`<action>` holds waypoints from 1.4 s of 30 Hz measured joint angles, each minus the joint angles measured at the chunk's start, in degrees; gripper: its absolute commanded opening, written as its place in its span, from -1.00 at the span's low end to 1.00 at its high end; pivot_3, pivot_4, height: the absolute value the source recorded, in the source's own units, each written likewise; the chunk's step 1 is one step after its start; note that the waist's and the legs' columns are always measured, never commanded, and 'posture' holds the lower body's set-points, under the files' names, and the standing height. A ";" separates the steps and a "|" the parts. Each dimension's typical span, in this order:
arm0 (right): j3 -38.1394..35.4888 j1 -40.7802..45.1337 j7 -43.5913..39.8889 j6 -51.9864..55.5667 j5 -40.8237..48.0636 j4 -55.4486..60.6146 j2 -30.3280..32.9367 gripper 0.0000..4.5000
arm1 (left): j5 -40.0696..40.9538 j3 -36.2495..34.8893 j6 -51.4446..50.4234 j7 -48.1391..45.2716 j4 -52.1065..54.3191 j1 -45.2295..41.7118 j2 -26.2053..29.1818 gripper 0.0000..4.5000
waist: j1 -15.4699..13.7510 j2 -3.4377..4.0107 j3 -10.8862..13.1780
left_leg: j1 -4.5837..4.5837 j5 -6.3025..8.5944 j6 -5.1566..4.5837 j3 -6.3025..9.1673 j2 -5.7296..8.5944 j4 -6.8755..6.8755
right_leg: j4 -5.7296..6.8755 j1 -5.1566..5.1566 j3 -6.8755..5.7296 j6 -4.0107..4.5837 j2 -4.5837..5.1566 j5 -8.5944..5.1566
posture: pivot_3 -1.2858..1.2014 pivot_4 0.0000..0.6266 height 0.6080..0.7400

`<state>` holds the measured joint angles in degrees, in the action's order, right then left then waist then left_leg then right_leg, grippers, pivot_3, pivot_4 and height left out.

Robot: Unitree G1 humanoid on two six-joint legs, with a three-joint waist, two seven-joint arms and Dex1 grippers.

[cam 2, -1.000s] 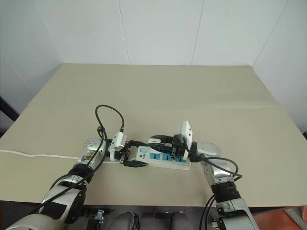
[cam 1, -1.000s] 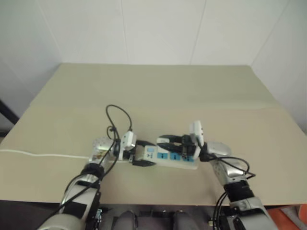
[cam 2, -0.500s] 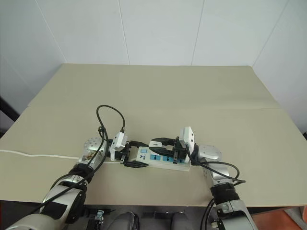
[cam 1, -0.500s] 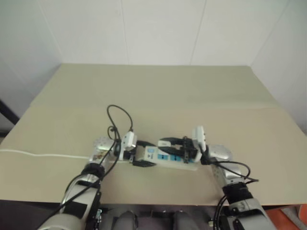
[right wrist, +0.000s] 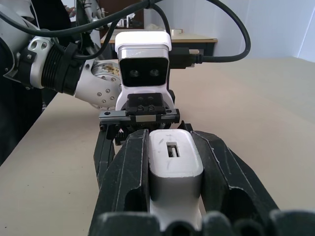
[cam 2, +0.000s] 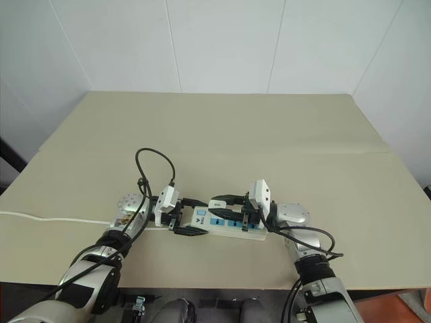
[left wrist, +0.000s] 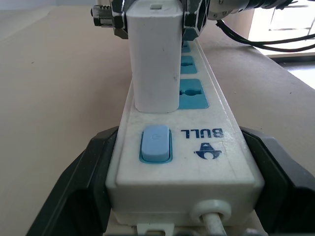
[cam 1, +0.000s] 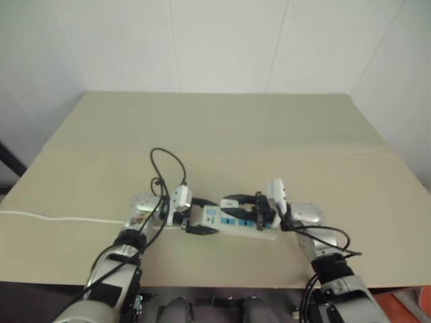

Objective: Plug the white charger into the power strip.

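Note:
The white charger [cam 1: 229, 202] has its base on the power strip's socket nearest the switch and would stay there, so it is time for my right gripper to release it.
The power strip [left wrist: 183, 158] lies on the tan table, with my left gripper [cam 2: 189, 217] shut on its cord end, one black finger [left wrist: 81, 186] on each side by the blue switch. The white charger [left wrist: 154, 55] stands upright on the strip, on the socket nearest the switch. Its base meets the strip's face, and its prongs are hidden. My right gripper [right wrist: 170, 135] reaches in from the opposite end and is shut on the white charger [right wrist: 174, 158], gripping its sides. Two blue sockets [left wrist: 191, 92] show beyond the charger.
The strip's thin white cord [cam 2: 54, 219] runs left across the table [cam 2: 222, 134] to its edge. A black cable [cam 2: 153, 165] loops above my left wrist. White walls close the far side and the right. The table's near edge lies just below both arms.
My right wrist has rolled a little and its forearm has shifted, still gripping the charger. The left gripper and the strip have kept still.

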<state>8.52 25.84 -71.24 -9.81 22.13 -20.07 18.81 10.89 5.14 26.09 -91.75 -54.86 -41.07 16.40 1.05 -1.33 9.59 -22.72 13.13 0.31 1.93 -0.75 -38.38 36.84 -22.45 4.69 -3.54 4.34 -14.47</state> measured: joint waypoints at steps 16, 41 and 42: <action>-0.56 0.20 -1.01 0.03 -0.81 -1.84 1.05 0.99 | -0.03 -0.02 0.05 -0.03 -0.04 0.02 -0.02 0.46 | 0.00 -0.13 -0.08 | 0.07 0.00 0.00 0.07 -0.01 0.01 | -0.07 0.13 -0.09 0.00 0.00 0.00 | 0.03 -0.52 1.00; -15.24 -11.21 -3.32 7.12 5.78 21.38 25.41 1.00 | 15.51 -8.80 -24.58 1.25 41.24 19.32 19.68 0.99 | 0.63 0.01 0.03 | -0.11 0.00 0.00 0.11 -0.07 0.17 | -0.12 -0.13 -0.11 0.06 0.03 -0.04 | 0.03 -0.52 1.00; -16.15 -12.71 -4.52 6.53 5.20 21.92 28.01 1.00 | 15.52 -9.14 -24.97 1.20 42.07 20.84 21.23 0.99 | 0.62 0.02 0.04 | -0.11 0.00 0.00 0.09 -0.06 0.17 | -0.15 -0.13 -0.10 0.06 0.04 -0.05 | 0.03 -0.52 1.00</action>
<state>-7.63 13.12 -75.76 -3.28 27.33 1.85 46.81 26.41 -4.00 1.12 -90.56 -12.79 -20.23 37.64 1.67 -1.31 9.63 -22.83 13.13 0.31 2.02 -0.82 -38.21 36.69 -22.59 4.59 -3.48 4.38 -14.51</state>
